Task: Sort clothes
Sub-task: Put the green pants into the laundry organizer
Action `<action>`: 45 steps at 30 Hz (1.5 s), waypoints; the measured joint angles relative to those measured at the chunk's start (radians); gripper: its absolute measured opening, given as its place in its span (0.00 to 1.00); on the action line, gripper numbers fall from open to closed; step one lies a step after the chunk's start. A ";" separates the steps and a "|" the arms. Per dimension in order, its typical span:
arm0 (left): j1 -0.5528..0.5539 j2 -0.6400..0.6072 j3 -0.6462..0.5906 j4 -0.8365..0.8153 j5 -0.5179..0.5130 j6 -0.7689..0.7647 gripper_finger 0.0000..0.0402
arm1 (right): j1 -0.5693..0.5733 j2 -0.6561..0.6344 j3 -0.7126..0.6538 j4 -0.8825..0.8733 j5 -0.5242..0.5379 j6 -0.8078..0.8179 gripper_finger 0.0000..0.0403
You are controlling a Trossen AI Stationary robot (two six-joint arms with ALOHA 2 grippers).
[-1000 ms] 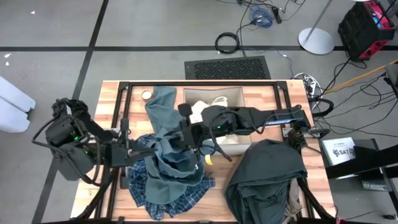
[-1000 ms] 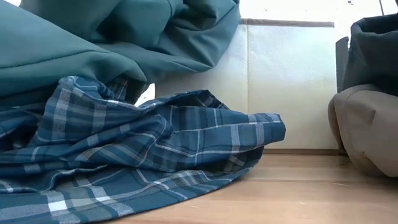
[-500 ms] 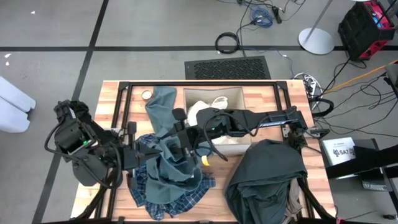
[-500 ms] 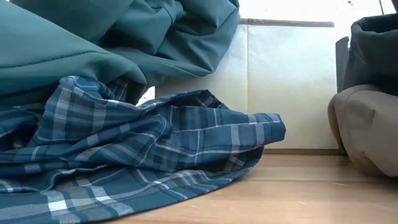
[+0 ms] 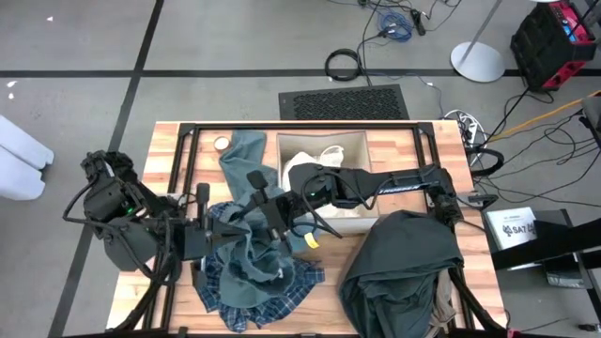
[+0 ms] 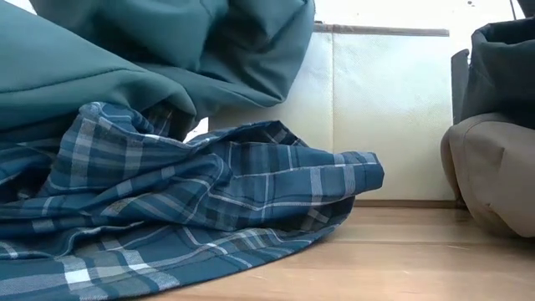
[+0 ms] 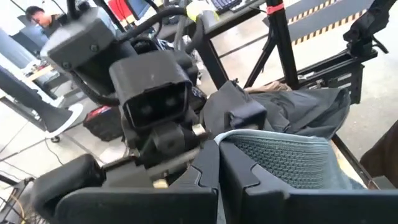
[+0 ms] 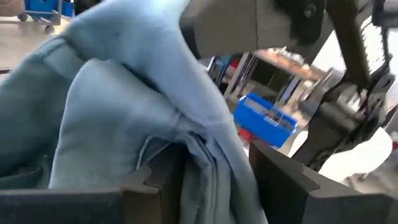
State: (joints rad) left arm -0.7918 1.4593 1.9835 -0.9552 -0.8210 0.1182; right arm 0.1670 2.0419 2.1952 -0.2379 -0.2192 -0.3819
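My right gripper grabs the teal-green garment (image 5: 242, 160) by its seamed edge next, to sort it into the beige box.
A teal-green garment (image 5: 242, 160) runs from the table's far side down onto a blue-and-white plaid garment (image 5: 291, 286) spread on the wood. My left gripper (image 5: 208, 225) is shut on the teal cloth at the table's left. My right gripper (image 5: 261, 202) faces it from the right, open, with folds of the teal garment (image 8: 112, 106) between its fingers. A white garment (image 5: 305, 164) lies in the beige box (image 5: 362, 141). A dark grey-green garment (image 5: 399, 263) lies heaped over a khaki one (image 5: 441, 300) at the near right. My left gripper pinches a ribbed edge of the teal garment (image 7: 249, 149) between its two fingers, coming nearly level from the table's left. The cloth is lifted off the table and runs on toward the right gripper. My right gripper has a fold of the teal garment (image 8: 202, 155) draped between its parted fingers, lying against the inner side of one finger (image 8: 155, 180). It comes in level from the table's right.
The low view shows the teal cloth (image 6: 125, 58) hanging over the plaid garment (image 6: 209, 201), the box wall (image 6: 393, 117) behind, and the dark (image 6: 501, 58) and khaki (image 6: 493, 176) garments at the right. Bare wood lies along the near edge between the heaps.
My right gripper has moved toward the table's left, closer to the left gripper. The bulging middle of the teal garment has shifted slightly left and still stands about as high over the plaid garment, while its far end stays by the box.
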 joint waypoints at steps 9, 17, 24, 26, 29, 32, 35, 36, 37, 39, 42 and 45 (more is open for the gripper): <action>0.032 0.000 0.000 -0.001 0.010 -0.005 0.00 | -0.003 0.016 -0.001 0.073 -0.144 -0.026 0.36; 0.032 -0.013 0.000 -0.002 0.009 -0.008 0.03 | -0.005 0.016 -0.001 0.082 -0.145 -0.017 0.03; 0.033 -0.013 0.000 -0.021 -0.001 -0.130 0.23 | -0.012 0.013 -0.001 0.068 -0.139 0.053 0.01; 0.033 -0.016 0.000 -0.042 -0.002 -0.176 0.30 | -0.015 0.003 -0.001 0.041 -0.099 0.064 0.01; 0.013 -0.037 0.004 -0.077 -0.007 -0.214 0.38 | -0.015 -0.032 -0.001 -0.023 -0.016 0.057 0.01; -0.016 -0.069 0.033 -0.109 -0.018 -0.241 0.40 | -0.015 -0.079 -0.001 -0.090 0.059 0.055 0.01; -0.045 -0.120 0.040 -0.109 -0.023 -0.243 0.40 | -0.013 -0.125 -0.001 -0.150 0.127 0.056 0.01; -0.052 -0.140 0.040 -0.109 -0.025 -0.243 0.40 | -0.009 -0.141 -0.001 -0.167 0.154 0.056 0.01; -0.058 -0.160 0.040 -0.111 -0.025 -0.244 0.40 | -0.005 -0.155 -0.001 -0.171 0.186 0.054 0.01; -0.068 -0.199 0.040 -0.113 -0.026 -0.259 0.40 | 0.007 -0.189 -0.001 -0.155 0.248 0.034 0.01; -0.075 -0.246 0.040 -0.135 -0.020 -0.281 0.40 | 0.020 -0.236 -0.001 -0.041 0.314 0.004 0.01; -0.075 -0.278 0.024 -0.155 0.031 -0.297 0.40 | 0.026 -0.273 -0.001 0.116 0.329 -0.018 0.01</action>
State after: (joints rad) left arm -0.8665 1.1813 2.0080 -1.1104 -0.7897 -0.1789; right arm 0.1928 1.7691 2.1944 -0.1217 0.1093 -0.4004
